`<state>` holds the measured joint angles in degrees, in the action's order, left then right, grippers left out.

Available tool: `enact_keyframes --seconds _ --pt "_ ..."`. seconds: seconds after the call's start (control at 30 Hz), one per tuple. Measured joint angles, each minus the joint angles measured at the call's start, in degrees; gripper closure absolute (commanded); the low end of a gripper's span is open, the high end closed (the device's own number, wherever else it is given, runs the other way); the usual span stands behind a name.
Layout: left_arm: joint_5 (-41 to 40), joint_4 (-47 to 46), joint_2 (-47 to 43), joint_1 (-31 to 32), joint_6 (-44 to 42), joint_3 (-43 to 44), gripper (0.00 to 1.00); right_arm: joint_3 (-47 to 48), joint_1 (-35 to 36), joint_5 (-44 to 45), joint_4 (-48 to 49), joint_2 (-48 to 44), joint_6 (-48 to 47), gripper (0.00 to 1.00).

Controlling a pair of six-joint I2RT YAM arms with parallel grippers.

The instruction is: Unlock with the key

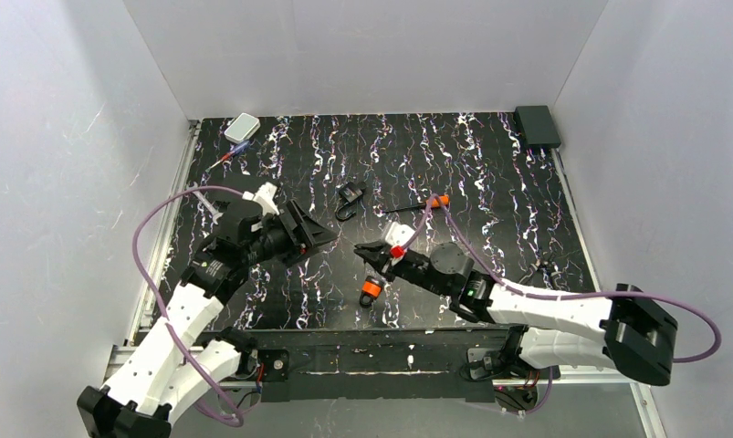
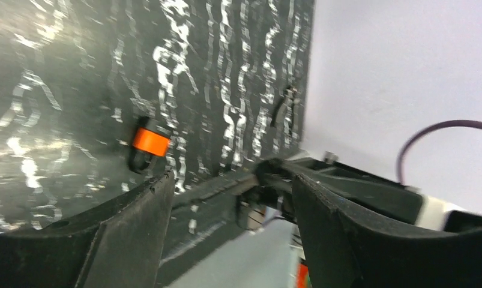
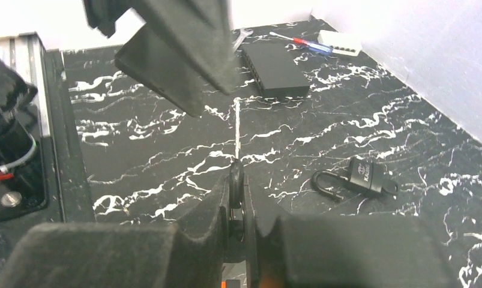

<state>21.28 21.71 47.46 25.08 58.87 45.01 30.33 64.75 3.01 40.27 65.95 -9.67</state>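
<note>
The keyhole end of the padlock should stay open for the key, so I should next grab the orange padlock across its orange body (image 1: 371,288) (image 2: 150,142) with my left gripper.
The small orange padlock (image 1: 370,290) lies on the black marbled mat, just near of my right gripper (image 1: 367,251). It also shows in the left wrist view (image 2: 149,143), lying flat. My right gripper (image 3: 237,180) is shut on the key (image 3: 236,175): the black head is pinched between the fingertips and the thin pale blade points away over the mat. My left gripper (image 1: 321,233) is open and empty and hovers left of the right gripper. In its own view the left gripper (image 2: 229,180) has its jaws wide apart, with the padlock beyond the left finger.
A black padlock (image 1: 350,196) (image 3: 358,179) lies mid-mat, with an orange-handled screwdriver (image 1: 426,203) to its right. A white box (image 1: 242,128) and a small screwdriver (image 1: 230,155) sit at the back left. A black box (image 1: 537,126) sits at the back right. A silver wrench (image 3: 241,36) and a flat black device (image 3: 274,69) lie near the left arm.
</note>
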Motion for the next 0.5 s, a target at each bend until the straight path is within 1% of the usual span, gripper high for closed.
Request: enact_keyframes --seconds 0.13,0.3,0.37,0.5 --pt "-4.20 2.38 -2.60 0.00 -7.58 0.04 0.30 0.02 -0.90 2.47 -4.92 -5.22 5.44 0.99" --pt "-7.78 4.46 -1.57 2.14 -15.15 0.20 0.28 1.55 -3.17 5.11 -13.64 -9.42 10.62 0.99" --pt "-10.99 5.29 0.33 5.77 -17.99 0.87 0.28 2.69 -3.80 6.82 -17.77 -10.43 11.93 0.99" --pt "-18.21 5.55 6.23 15.80 -22.62 3.08 0.28 4.07 -4.33 11.76 -24.87 -13.46 13.88 0.99"
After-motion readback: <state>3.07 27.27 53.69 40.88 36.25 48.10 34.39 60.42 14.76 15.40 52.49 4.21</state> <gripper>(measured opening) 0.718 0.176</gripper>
